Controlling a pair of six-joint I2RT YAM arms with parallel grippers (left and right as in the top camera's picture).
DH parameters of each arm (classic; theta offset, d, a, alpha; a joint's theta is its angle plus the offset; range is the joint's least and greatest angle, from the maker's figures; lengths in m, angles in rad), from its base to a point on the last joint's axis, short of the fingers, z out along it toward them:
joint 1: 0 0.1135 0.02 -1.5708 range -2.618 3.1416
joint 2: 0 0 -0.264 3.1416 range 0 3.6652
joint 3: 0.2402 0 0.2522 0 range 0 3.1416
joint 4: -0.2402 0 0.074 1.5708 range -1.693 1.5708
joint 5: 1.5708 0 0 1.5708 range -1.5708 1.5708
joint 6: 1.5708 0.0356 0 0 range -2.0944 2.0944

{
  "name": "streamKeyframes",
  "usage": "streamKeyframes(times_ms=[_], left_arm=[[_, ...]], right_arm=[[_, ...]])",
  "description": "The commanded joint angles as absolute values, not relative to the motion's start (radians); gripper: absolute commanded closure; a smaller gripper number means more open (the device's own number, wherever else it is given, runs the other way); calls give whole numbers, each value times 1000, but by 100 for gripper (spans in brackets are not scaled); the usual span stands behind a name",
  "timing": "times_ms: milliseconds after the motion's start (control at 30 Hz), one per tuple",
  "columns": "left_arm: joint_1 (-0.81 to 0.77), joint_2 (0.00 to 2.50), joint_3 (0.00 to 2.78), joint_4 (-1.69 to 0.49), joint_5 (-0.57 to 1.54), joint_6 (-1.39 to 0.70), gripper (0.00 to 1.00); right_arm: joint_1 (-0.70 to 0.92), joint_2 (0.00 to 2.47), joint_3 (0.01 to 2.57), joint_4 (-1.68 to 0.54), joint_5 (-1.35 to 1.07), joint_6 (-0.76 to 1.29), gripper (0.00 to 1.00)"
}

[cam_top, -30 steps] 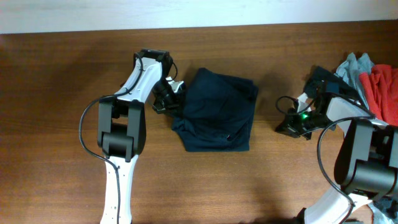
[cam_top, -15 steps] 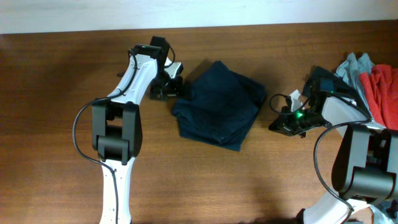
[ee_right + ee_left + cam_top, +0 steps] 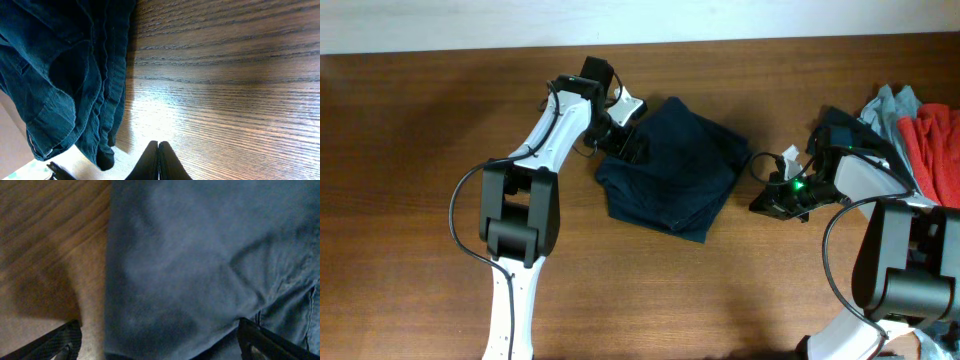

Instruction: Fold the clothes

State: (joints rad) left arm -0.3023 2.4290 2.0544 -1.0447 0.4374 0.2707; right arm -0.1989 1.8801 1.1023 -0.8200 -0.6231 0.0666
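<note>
I will pick up the folded navy garment next by the corner beside my left gripper, using that gripper to pull it aside, still folded, onto empty wood.
A dark navy garment (image 3: 672, 172) lies folded and slightly askew in the middle of the wooden table. My left gripper (image 3: 623, 143) hovers at its upper left corner, jaws wide open. In the left wrist view the navy cloth (image 3: 200, 255) fills most of the picture, and the two fingertips (image 3: 62, 339) show far apart at the bottom corners, one over wood, one over cloth. My right gripper (image 3: 762, 203) hovers low over the table just right of the garment, shut on nothing. The right wrist view shows its closed fingers (image 3: 158, 161) beside the garment's hem (image 3: 70, 75).
A heap of unfolded clothes, grey-blue, dark and red (image 3: 920, 130), sits at the table's right edge behind my right arm. Bare wood (image 3: 410, 150) stretches left of my left arm and along the table's front. A pale wall band runs along the back.
My left gripper opened, let go of the garment's left edge, and moved up and right over its upper left corner. The garment turned slightly and shifted right. My right gripper crept left.
</note>
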Motion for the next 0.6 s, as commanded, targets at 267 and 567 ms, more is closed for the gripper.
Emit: streamKeyframes(times_ms=[267, 567], left_arm=[[-305, 2444, 2043, -1000, 630, 465, 11], [-305, 2482, 2043, -1030, 719, 511, 58]], right_arm=[[-190, 1855, 1094, -823, -636, 52, 94], [-190, 1855, 1094, -824, -636, 52, 94]])
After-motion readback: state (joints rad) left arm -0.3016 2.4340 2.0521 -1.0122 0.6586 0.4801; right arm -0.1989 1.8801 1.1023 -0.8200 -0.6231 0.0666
